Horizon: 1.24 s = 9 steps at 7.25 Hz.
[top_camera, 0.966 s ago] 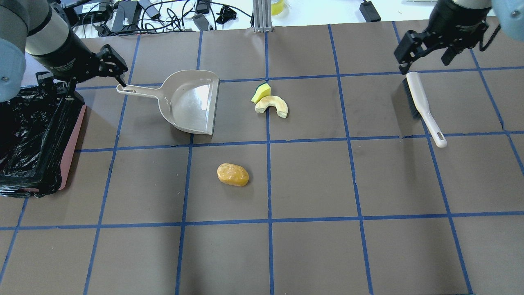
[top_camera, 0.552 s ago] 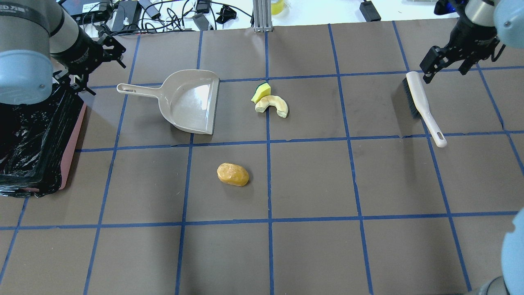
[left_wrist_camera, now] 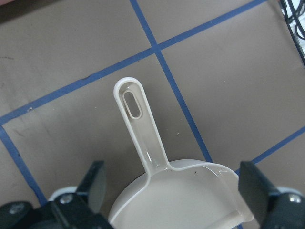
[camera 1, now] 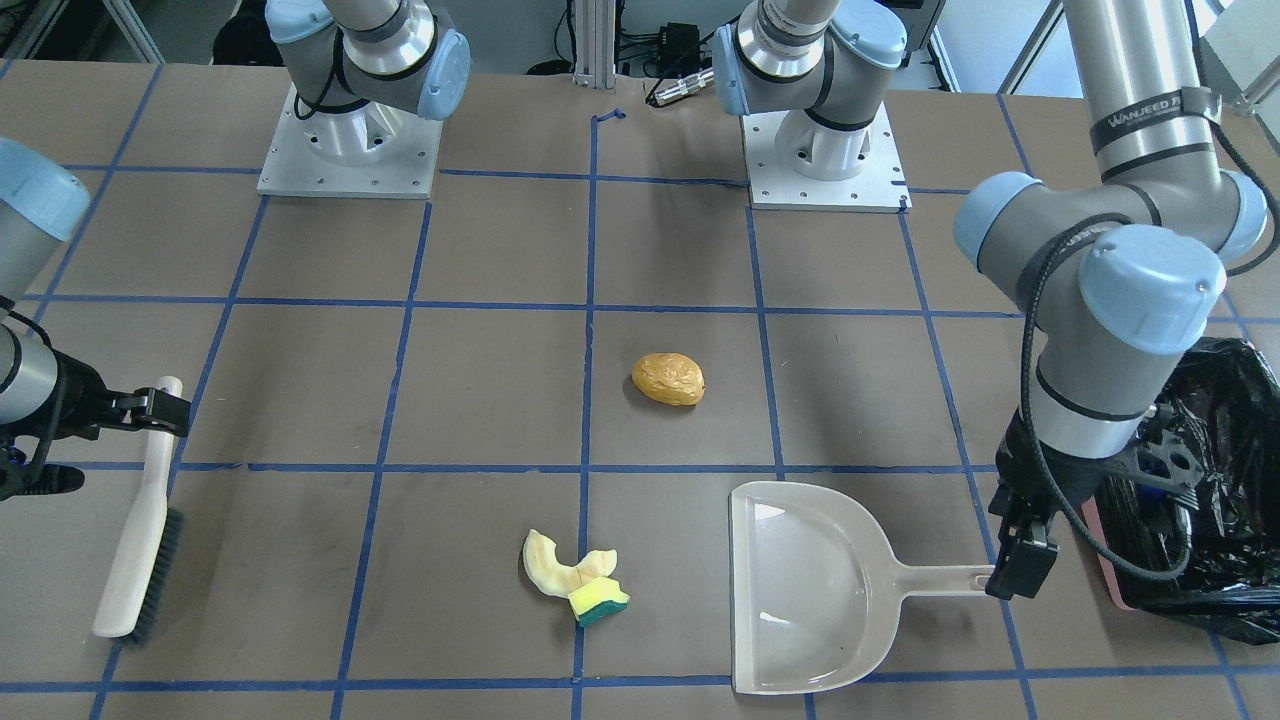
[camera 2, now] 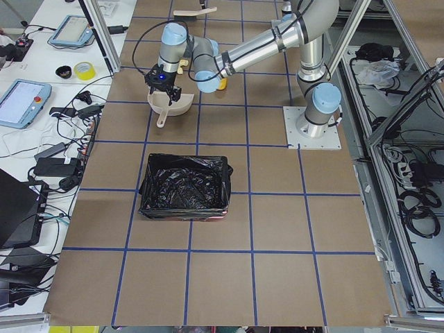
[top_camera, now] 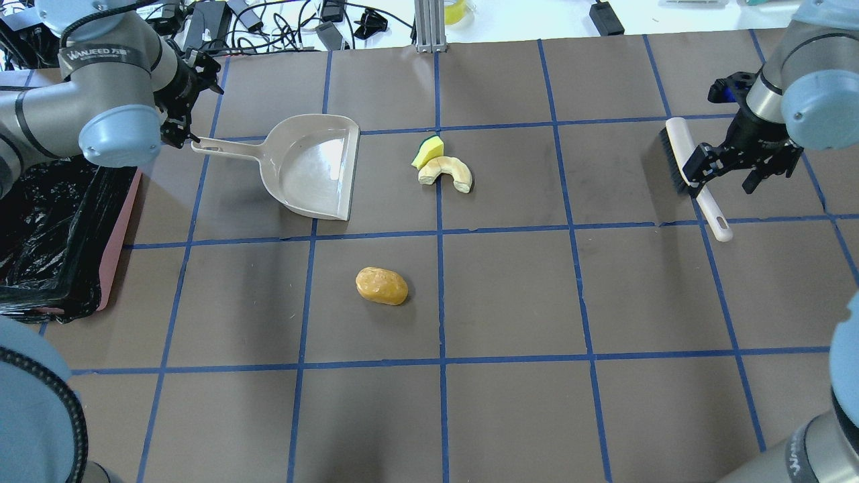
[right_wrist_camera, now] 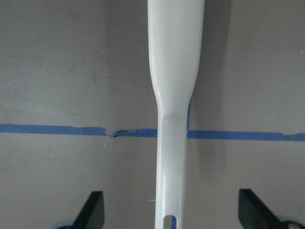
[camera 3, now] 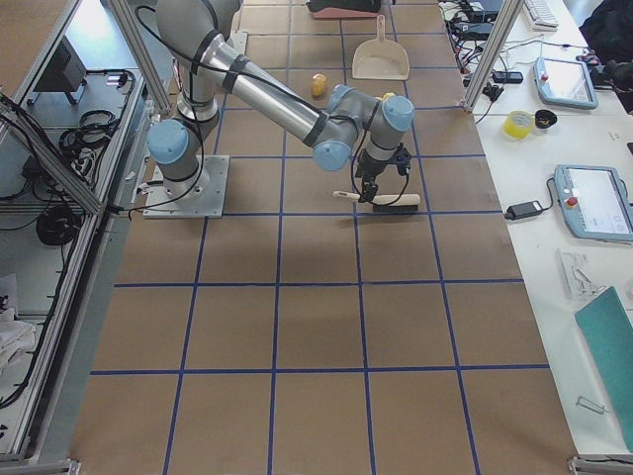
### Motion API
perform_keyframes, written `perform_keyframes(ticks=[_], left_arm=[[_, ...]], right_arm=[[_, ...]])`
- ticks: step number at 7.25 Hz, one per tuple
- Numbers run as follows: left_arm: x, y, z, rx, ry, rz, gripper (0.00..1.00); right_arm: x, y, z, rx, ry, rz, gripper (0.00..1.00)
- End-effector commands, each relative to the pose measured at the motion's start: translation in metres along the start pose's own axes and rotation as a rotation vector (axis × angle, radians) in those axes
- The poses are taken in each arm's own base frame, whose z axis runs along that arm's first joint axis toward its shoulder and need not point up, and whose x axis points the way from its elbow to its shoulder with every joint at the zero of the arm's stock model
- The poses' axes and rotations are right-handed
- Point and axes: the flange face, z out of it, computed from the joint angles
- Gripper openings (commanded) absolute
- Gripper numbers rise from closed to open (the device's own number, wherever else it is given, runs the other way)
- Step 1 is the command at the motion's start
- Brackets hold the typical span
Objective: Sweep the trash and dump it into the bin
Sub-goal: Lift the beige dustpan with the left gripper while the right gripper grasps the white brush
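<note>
The robot's right gripper should sweep the trash onto the dustpan [camera 1: 804, 588] next, so it needs to grab the brush by its white handle [camera 1: 161, 444].
The golden-brown potato lump [top_camera: 381, 286] lies mid-table. The cream peel piece [top_camera: 448, 172] touches the yellow sponge with a green side [top_camera: 428, 151] just right of the beige dustpan [top_camera: 312, 168]. The pink bin with a black bag [top_camera: 117, 235] stands at the left edge. My left gripper [top_camera: 184, 131] is open over the end of the dustpan's handle [left_wrist_camera: 138, 124], holding nothing. My right gripper [top_camera: 723, 173] is open astride the white brush's handle [right_wrist_camera: 174, 71], with its fingers [right_wrist_camera: 93, 212] apart from it.
The brush [top_camera: 681, 151] lies at the right, bristles toward the far side. Cables and adapters [top_camera: 215, 23] lie beyond the table's far edge. A metal post [top_camera: 429, 27] stands at the far middle. Both arm bases [camera 1: 345, 150] sit on the robot's side.
My right gripper has moved from beyond the brush's head to above its handle. My left arm has swung and turned, and its gripper is now over the dustpan's handle end. The trash has not moved.
</note>
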Motion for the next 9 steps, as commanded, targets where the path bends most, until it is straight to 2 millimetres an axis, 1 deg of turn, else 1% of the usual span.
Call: perform_keyframes(ticks=[1,2,3,4,5,6,7,8,9], left_arm=[[0.020,-0.010,0.063,-0.016,-0.040,-0.130,1.00],[0.024,-0.011,0.079,-0.022,-0.051,-0.173,1.00],[0.021,-0.010,0.094,-0.027,-0.074,-0.183,1.00],[0.020,-0.010,0.104,-0.023,-0.090,-0.214,0.99],[0.016,-0.008,0.106,-0.019,-0.134,-0.215,0.99],[0.013,-0.010,0.102,0.011,-0.170,-0.209,0.99],[0.014,-0.009,0.095,0.013,-0.172,-0.206,0.99],[0.022,-0.012,0.079,0.024,-0.146,-0.205,0.99],[0.037,-0.015,0.062,0.034,-0.106,-0.199,0.99]], right_arm=[[-0.003,0.018,0.027,-0.003,-0.001,0.011,0.97],[-0.002,0.018,0.031,0.034,0.022,0.009,0.97],[-0.001,0.017,0.032,0.036,0.022,0.011,0.92],[-0.001,0.016,0.034,0.033,0.021,0.009,0.81],[-0.002,0.016,0.034,0.032,0.019,0.012,0.70],[-0.001,0.016,0.033,0.035,0.020,0.017,0.54],[-0.001,0.016,0.032,0.038,0.021,0.022,0.43],[-0.001,0.016,0.032,0.036,0.021,0.023,0.31],[-0.001,0.016,0.032,0.034,0.020,0.023,0.20]])
